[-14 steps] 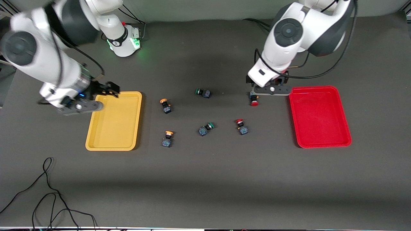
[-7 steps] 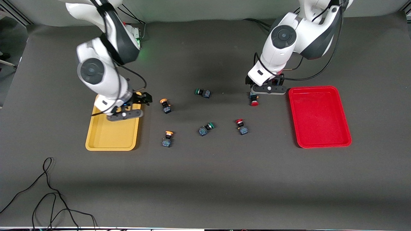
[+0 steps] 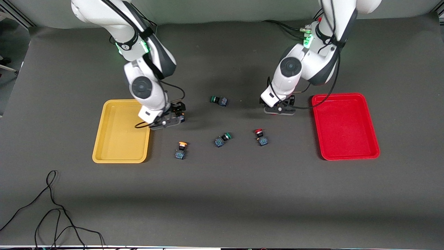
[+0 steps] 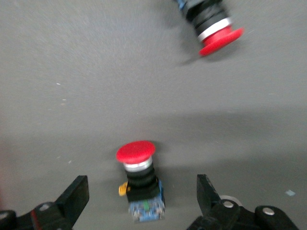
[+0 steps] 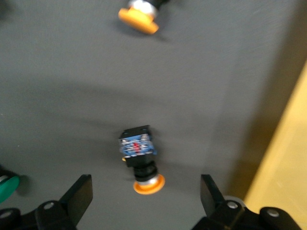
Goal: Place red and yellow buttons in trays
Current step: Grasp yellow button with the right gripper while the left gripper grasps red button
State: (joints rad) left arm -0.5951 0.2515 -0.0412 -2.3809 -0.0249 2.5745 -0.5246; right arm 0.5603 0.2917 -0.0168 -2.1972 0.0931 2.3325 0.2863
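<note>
Next, my left gripper grabs the red button by its black body [image 4: 143, 186] to put the button in the red tray.
My left gripper [image 3: 279, 109] is open and low over one red button [image 4: 139, 179], which lies between its fingers [image 4: 76, 194] in the left wrist view. A second red button [image 3: 260, 136] lies nearer the front camera and also shows in the left wrist view [image 4: 213, 28]. My right gripper [image 3: 170, 119] is open and low over one yellow button [image 5: 141, 160], between its fingers [image 5: 81, 191]. A second yellow button [image 3: 181, 149] lies nearer the camera and also shows in the right wrist view [image 5: 139, 14]. The yellow tray [image 3: 118, 139] and the red tray [image 3: 347, 128] hold nothing.
Two green-capped buttons lie mid-table, one [image 3: 219, 100] farther from the camera and one [image 3: 222, 139] between the loose yellow and red buttons. The yellow tray's edge [image 5: 292, 158] is close beside my right gripper. A black cable [image 3: 52, 208] lies near the front edge.
My right gripper has swung from over the yellow tray to over the yellow button and come down. My left gripper has come down over the red button beside the red tray.
</note>
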